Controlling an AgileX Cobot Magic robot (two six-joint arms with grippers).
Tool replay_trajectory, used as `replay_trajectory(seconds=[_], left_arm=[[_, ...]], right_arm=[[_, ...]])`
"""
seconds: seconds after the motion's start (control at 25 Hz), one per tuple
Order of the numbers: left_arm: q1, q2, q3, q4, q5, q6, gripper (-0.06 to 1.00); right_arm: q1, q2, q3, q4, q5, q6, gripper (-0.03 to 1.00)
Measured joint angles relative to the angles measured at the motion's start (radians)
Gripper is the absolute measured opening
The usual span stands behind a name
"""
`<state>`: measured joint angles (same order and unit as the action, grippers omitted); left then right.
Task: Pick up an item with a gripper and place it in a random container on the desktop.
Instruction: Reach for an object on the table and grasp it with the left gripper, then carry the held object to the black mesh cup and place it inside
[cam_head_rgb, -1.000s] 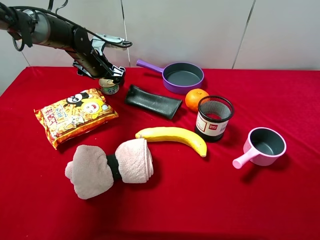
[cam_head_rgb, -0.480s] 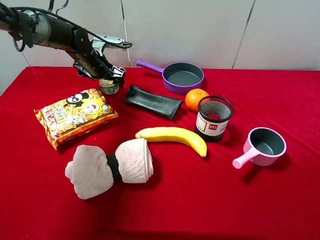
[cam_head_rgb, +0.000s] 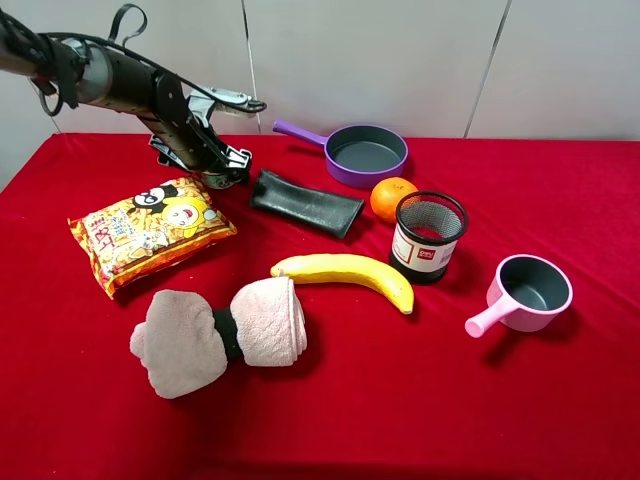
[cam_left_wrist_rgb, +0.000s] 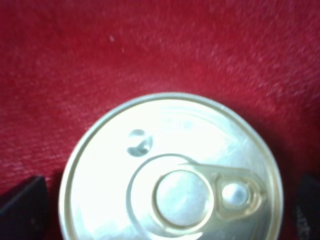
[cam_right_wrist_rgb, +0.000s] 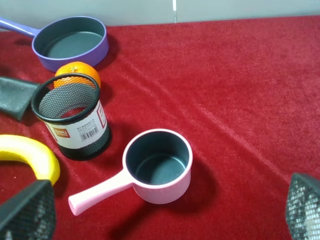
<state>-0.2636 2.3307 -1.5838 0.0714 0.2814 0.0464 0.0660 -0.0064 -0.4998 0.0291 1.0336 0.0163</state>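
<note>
The tin can should go in a container (cam_head_rgb: 428, 238), so my left gripper will next grab it by its round body just below the lid's rim.
The item, a small silvery tin can (cam_left_wrist_rgb: 170, 190) with a gold pull-tab lid, fills the left wrist view from straight above. My left gripper (cam_head_rgb: 215, 168) is low over it at the back left of the red cloth, jaws open, one dark finger (cam_left_wrist_rgb: 25, 205) on each side of the can. In the high view the gripper hides the top of the can. The container, a black mesh cup (cam_head_rgb: 428, 237) with a white and red label, stands right of centre, also seen as the mesh cup (cam_right_wrist_rgb: 74, 117). My right gripper (cam_right_wrist_rgb: 162, 212) is open, with nothing between its fingers.
A snack bag (cam_head_rgb: 150, 228) lies just in front of the left gripper, a black pouch (cam_head_rgb: 305, 203) to its right. A purple pan (cam_head_rgb: 365, 153), orange (cam_head_rgb: 392, 197), banana (cam_head_rgb: 348, 273), rolled towel (cam_head_rgb: 225, 332) and pink saucepan (cam_head_rgb: 530, 290) are spread over the cloth.
The left gripper has come down over the can, which showed beneath it before and is now partly hidden in the high view. Its jaws have stayed open.
</note>
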Motion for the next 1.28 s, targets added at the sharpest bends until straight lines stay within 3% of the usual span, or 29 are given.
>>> replay_trajectory(seconds=[0.36, 0.68, 1.28], left_arm=[[0.000, 0.001, -0.002, 0.000, -0.006, 0.000, 0.92], [-0.003, 0.005, -0.002, -0.004, -0.018, 0.000, 0.64], [-0.003, 0.001, -0.005, -0.003, -0.014, 0.000, 0.64]], right_arm=[[0.000, 0.000, 0.000, 0.000, 0.000, 0.000, 0.69], [0.000, 0.000, 0.000, 0.000, 0.000, 0.000, 0.69], [0.000, 0.000, 0.000, 0.000, 0.000, 0.000, 0.69]])
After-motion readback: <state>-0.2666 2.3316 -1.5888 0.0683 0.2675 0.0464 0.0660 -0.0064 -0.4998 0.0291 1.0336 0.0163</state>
